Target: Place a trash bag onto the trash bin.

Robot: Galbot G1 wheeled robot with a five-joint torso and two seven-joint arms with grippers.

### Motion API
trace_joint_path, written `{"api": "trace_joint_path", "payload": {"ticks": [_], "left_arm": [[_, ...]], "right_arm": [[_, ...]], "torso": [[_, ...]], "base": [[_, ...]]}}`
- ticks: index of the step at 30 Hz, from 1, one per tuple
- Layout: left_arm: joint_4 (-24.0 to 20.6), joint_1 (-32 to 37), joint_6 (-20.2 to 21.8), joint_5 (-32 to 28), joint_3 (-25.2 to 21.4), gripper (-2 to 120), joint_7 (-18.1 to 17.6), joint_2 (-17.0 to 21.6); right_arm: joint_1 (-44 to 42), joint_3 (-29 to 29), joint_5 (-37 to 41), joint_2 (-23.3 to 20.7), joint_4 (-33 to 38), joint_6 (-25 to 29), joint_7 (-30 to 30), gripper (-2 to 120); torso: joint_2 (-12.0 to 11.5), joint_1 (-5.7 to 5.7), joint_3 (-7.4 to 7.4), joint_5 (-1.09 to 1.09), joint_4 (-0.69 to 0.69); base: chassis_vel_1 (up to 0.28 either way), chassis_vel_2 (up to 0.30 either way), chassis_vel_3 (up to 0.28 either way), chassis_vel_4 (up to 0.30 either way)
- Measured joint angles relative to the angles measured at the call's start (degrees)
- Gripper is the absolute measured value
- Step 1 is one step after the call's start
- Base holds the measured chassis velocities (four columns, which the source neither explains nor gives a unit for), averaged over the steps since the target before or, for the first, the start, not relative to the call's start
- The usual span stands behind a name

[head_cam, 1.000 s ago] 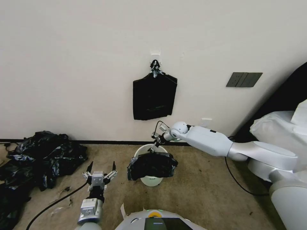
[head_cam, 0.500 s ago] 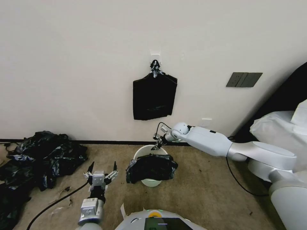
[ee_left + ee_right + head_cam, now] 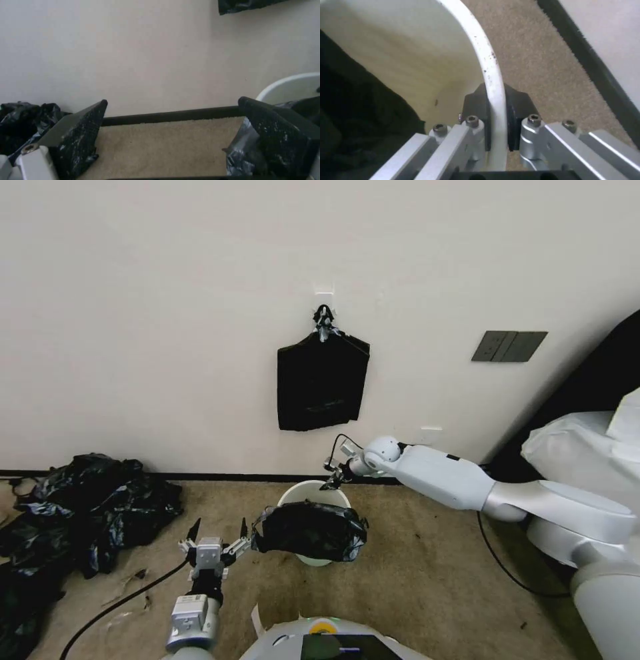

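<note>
I should next pinch the bag's loose side edge (image 3: 260, 533) with my left gripper where it sticks out past the bin's rim, because the trash bag hangs slack over the bin (image 3: 313, 492).
The cream-white trash bin (image 3: 313, 492) stands on the carpet near the wall. The glossy black trash bag (image 3: 310, 530) is draped over its near rim and front. My right gripper (image 3: 332, 484) is at the bin's far rim; in the right wrist view this gripper (image 3: 496, 120) is shut on the bin's rim (image 3: 480, 50), with the bag (image 3: 353, 112) dark inside. My left gripper (image 3: 218, 533) is open, low on the left of the bin. In the left wrist view that gripper (image 3: 180, 125) has one finger against the bag's edge (image 3: 238, 153), with the bin's rim (image 3: 293, 80) behind.
A flat black bundle (image 3: 322, 380) hangs from a wall hook above the bin. A mound of black bags (image 3: 87, 507) lies on the floor at the left. A cable (image 3: 113, 607) runs by my left arm, and white-wrapped things (image 3: 587, 453) stand at the right.
The bag's left edge has spread toward my left gripper, which moved slightly right to meet it. My right gripper shifted a little right at the bin's far rim.
</note>
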Motion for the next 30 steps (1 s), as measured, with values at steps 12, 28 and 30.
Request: {"api": "trace_joint_path", "payload": {"ticks": [12, 28, 30], "left_arm": [[-0.3, -2.6, 2.5, -2.4, 0.7, 100, 0.5, 1.9], [0.7, -7.9, 6.9, -4.1, 5.4, 100, 1.4, 2.9], [0.9, -8.1, 6.9, -4.9, 5.1, 100, 1.5, 3.1]], "right_arm": [[-11.2, 15.1, 13.4, -11.1, 10.3, -0.2, 21.1, 7], [-36.6, 39.9, 20.4, -18.5, 29.0, -0.2, 45.6, 7], [-38.9, 41.5, 23.0, -18.2, 30.5, -0.2, 51.7, 7]], "torso": [[0.0, 0.00, 0.00, 0.01, -0.04], [0.0, 0.00, 0.00, 0.02, -0.04], [0.0, 0.00, 0.00, -0.04, -0.01]], "base": [[0.000, 0.000, 0.000, 0.000], [0.000, 0.000, 0.000, 0.000], [0.000, 0.000, 0.000, 0.000]]}}
